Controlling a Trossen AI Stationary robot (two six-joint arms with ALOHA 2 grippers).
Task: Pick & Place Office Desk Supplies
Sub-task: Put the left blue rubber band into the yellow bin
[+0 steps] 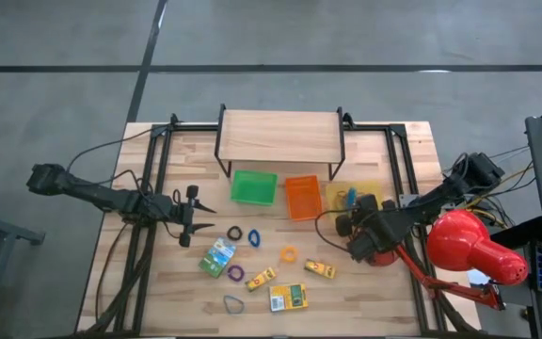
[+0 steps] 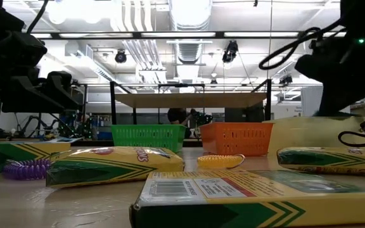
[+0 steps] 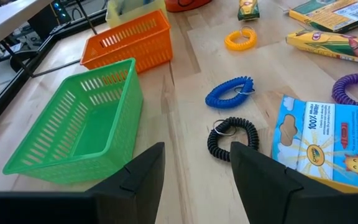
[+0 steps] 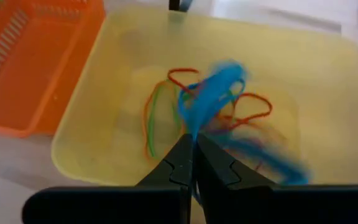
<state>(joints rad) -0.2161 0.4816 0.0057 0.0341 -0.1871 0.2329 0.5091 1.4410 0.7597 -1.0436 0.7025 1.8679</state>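
The blue rubber band's ends are hanging inside the yellow tray's rim, so the band would drop in, and my right gripper should open now.
My right gripper (image 4: 192, 151) is shut on a blue rubber band (image 4: 213, 87) over the yellow tray (image 4: 328, 81), which holds red, green and orange bands (image 4: 166, 99). In the high view this gripper (image 1: 353, 205) sits at the yellow tray (image 1: 370, 188). My left gripper (image 1: 196, 217) is open and hovers left of the black coil band (image 3: 232, 138) and the blue coil band (image 3: 230, 92), touching nothing. Crayon boxes (image 1: 218, 256) (image 1: 288, 298) (image 1: 261, 279) lie flat on the table, with loose bands (image 1: 288, 252) (image 1: 235, 273) among them. My right gripper pinches the blue rubber band between its two fingertips at one end of the loop (image 4: 194, 127). The fingers come slanting down from above the tray. The band shows blurred over the tray's inside; I cannot tell whether its far end touches the tray floor.
The green tray (image 1: 254, 186) and the orange tray (image 1: 301, 196) stand in a row with the yellow one, in front of a wooden shelf (image 1: 280, 137). A red desk lamp (image 1: 473, 250) stands at the table's right near corner. Bare wood lies around my left gripper.
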